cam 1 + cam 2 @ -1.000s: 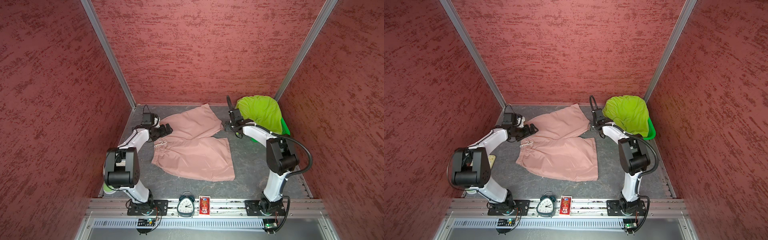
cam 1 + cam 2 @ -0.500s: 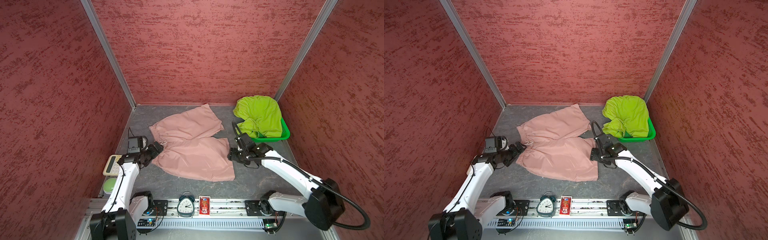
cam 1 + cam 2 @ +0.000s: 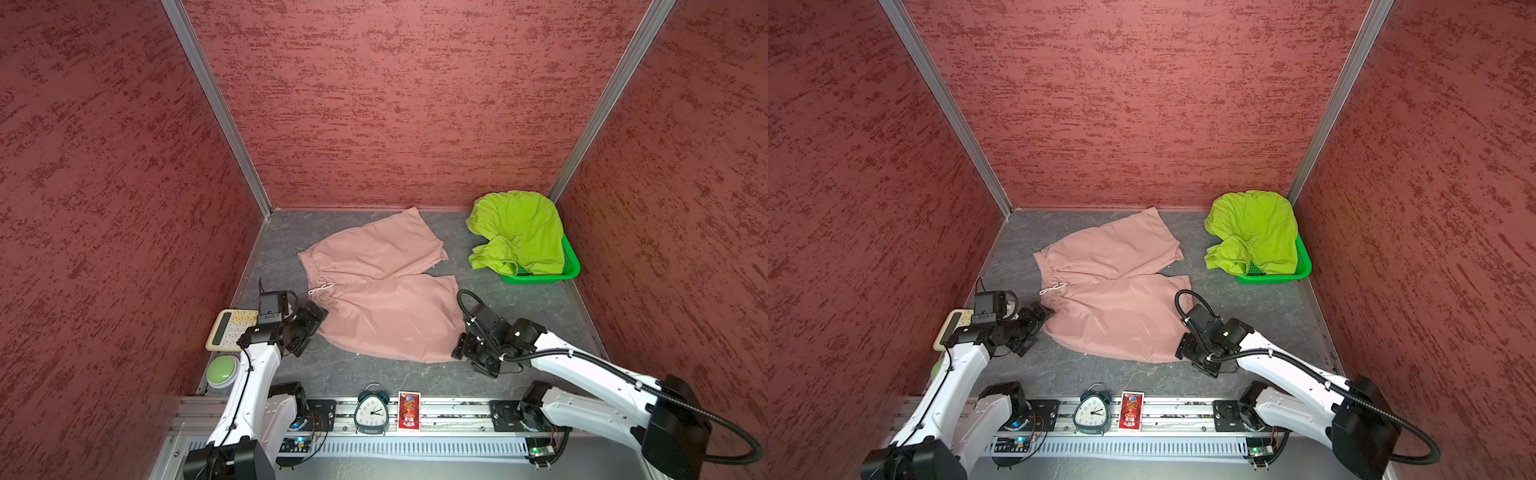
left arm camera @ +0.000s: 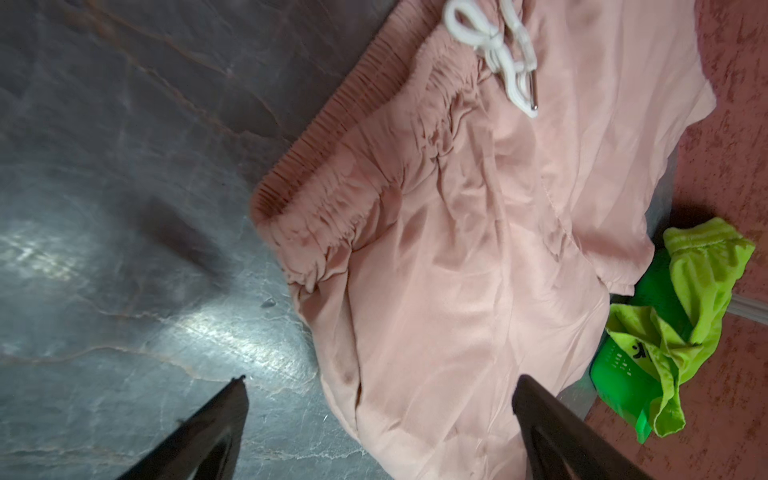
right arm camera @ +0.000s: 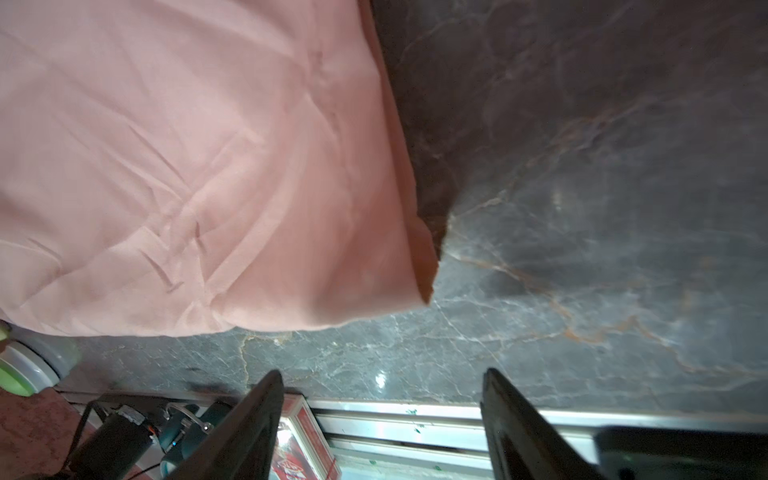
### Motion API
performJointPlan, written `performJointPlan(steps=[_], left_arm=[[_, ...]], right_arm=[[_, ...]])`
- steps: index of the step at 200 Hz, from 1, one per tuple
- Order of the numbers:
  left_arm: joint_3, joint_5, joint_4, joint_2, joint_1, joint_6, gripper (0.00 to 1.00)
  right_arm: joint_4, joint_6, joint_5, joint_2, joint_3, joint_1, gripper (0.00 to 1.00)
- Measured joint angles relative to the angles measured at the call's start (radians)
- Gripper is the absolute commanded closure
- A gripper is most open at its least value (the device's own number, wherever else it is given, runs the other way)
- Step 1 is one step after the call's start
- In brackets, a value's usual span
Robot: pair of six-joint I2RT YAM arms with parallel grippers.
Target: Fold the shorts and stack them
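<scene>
My left gripper should next grab the dusty pink shorts [image 3: 382,299] by the waistband's near corner to fold the near leg over the far one.
The dusty pink shorts [image 3: 382,299] [image 3: 1113,299] lie spread flat on the grey table, waistband to the left and white drawstring [image 4: 490,33] on top. My left gripper [image 3: 311,330] [image 3: 1036,330] [image 4: 380,380] is open at the waistband's near corner, one finger over fabric [image 4: 457,249] and one over bare table. My right gripper [image 3: 469,355] [image 3: 1192,357] [image 5: 382,374] is open and empty just off the near leg's hem corner [image 5: 428,291]. The lime green shorts [image 3: 519,232] [image 3: 1254,228] [image 4: 685,311] are heaped in the green basket [image 3: 569,270].
A calculator [image 3: 230,328] and a green button [image 3: 222,370] lie at the left edge behind my left arm. An alarm clock [image 3: 372,409] and a red card box [image 3: 409,409] stand on the front rail. Red walls close in three sides.
Both arms came from the far side of the pink shorts to the near side: left to the waistband's near corner, right to the near leg's corner. The shorts have not moved.
</scene>
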Motion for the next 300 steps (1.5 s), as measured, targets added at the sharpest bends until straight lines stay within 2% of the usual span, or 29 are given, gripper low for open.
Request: performJointPlan(steps=[50, 70, 90, 120, 144, 188, 233, 274, 300], left_arm=[[-0.068, -0.001, -0.004, -0.080, 0.012, -0.077, 0.01], [-0.091, -0.002, -0.005, -0.095, 0.013, -0.089, 0.01], [-0.110, -0.002, 0.004, -0.108, 0.013, -0.097, 0.01], [-0.142, -0.005, 0.040, -0.113, 0.013, -0.101, 0.01], [-0.146, -0.032, 0.043, -0.113, 0.014, -0.092, 0.01], [-0.152, -0.073, 0.124, -0.070, 0.014, -0.073, 0.00], [-0.188, -0.066, 0.236, -0.020, 0.014, -0.041, 0.09], [-0.233, -0.050, 0.335, -0.012, 0.012, -0.036, 0.31], [-0.237, -0.048, 0.382, 0.026, 0.008, -0.040, 0.38]], right_arm=[[0.179, 0.111, 0.012, 0.019, -0.121, 0.010, 0.24], [0.211, 0.125, 0.040, 0.017, -0.129, 0.011, 0.30], [0.261, 0.143, 0.062, -0.008, -0.161, 0.011, 0.47], [0.331, 0.178, 0.113, -0.054, -0.223, 0.011, 0.84], [0.309, 0.179, 0.168, -0.072, -0.235, 0.011, 1.00], [0.292, 0.181, 0.232, -0.103, -0.235, 0.011, 1.00], [0.296, 0.159, 0.249, -0.068, -0.230, 0.011, 1.00], [0.301, 0.139, 0.268, -0.056, -0.218, 0.011, 1.00], [0.291, 0.114, 0.289, -0.050, -0.179, 0.011, 1.00]])
